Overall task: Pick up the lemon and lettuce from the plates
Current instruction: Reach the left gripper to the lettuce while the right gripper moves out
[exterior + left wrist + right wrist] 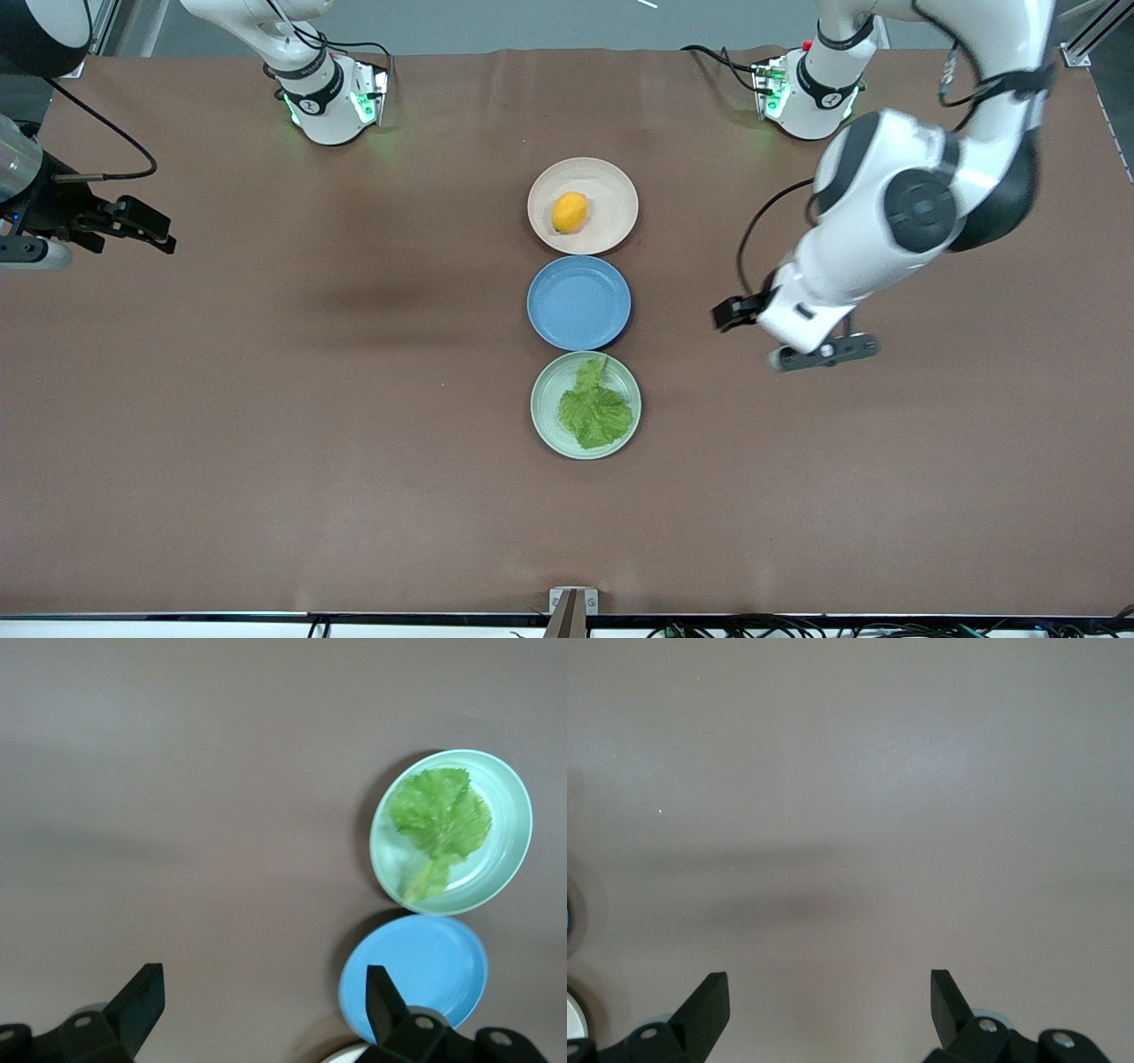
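Next, my left gripper grabs the lettuce (pixel 593 373) near its middle to pick it from the mint green plate (pixel 547 390).
The lemon (pixel 570 212) lies on the beige-pink plate (pixel 615 188), the plate farthest from the front camera in a row of three. The lettuce (pixel 595 412) lies flat on the mint green plate (pixel 547 390), the nearest one; both also show in the left wrist view, the leaf (pixel 440 819) on the plate (pixel 512 811). My left gripper (pixel 728 314) is open and empty in the air (pixel 261 985), over bare table beside the row. My right gripper (pixel 151 229) is open and empty (pixel 828 985), over bare table at the right arm's end.
An empty blue plate (pixel 578 302) sits between the two task plates, and shows in the left wrist view (pixel 425 966). The table is covered with a brown mat. A small metal bracket (pixel 572 602) sits at the table edge nearest the front camera.
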Robot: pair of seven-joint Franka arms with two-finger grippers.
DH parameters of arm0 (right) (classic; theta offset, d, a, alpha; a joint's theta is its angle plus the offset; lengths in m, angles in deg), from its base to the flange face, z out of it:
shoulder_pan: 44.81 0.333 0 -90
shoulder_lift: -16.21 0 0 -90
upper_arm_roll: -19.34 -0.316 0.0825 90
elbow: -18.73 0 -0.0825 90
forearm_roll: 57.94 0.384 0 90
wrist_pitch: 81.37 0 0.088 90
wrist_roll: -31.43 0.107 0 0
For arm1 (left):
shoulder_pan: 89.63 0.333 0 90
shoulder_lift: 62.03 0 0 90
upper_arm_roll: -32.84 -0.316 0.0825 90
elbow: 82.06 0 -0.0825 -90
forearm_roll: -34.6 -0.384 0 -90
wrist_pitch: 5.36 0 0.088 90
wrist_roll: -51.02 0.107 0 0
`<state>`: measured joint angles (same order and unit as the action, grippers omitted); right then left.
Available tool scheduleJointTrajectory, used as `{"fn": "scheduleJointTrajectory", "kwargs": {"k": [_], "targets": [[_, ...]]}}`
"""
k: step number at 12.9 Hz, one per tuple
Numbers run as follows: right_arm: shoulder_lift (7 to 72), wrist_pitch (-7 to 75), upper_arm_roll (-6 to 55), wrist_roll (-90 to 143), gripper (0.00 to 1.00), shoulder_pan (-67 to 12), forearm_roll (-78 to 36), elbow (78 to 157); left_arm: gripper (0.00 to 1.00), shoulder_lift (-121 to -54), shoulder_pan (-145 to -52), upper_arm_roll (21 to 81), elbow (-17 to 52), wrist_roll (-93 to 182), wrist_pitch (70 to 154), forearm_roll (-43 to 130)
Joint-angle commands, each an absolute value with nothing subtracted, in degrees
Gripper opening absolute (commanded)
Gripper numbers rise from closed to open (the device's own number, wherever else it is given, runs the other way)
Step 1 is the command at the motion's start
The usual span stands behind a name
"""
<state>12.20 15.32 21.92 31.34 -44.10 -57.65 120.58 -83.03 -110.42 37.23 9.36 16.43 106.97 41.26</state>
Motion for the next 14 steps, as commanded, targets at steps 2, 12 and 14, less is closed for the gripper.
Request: {"fn": "scheduleJointTrajectory", "kwargs": {"k": [2, 12, 14], "targets": [[16.3, 14.5, 21.6, 31.2, 1.00, -43.3, -58.6, 118.1, 1.00, -91.1, -115.5, 36.8, 7.9, 2.8, 117.9, 41.0], [13.8, 16.4, 21.1, 73.9, 1.00, -22.2, -48.3, 128.1, 1.00, -107.5, -122.4, 36.4, 5.2, -22.9, 147.9, 39.3], [13.1, 21.9, 21.1, 82.5, 1.00, -15.3, -48.2, 131.7, 1.00, -109.7, -122.9, 36.2, 3.1, -23.2, 148.1, 39.3]]}}
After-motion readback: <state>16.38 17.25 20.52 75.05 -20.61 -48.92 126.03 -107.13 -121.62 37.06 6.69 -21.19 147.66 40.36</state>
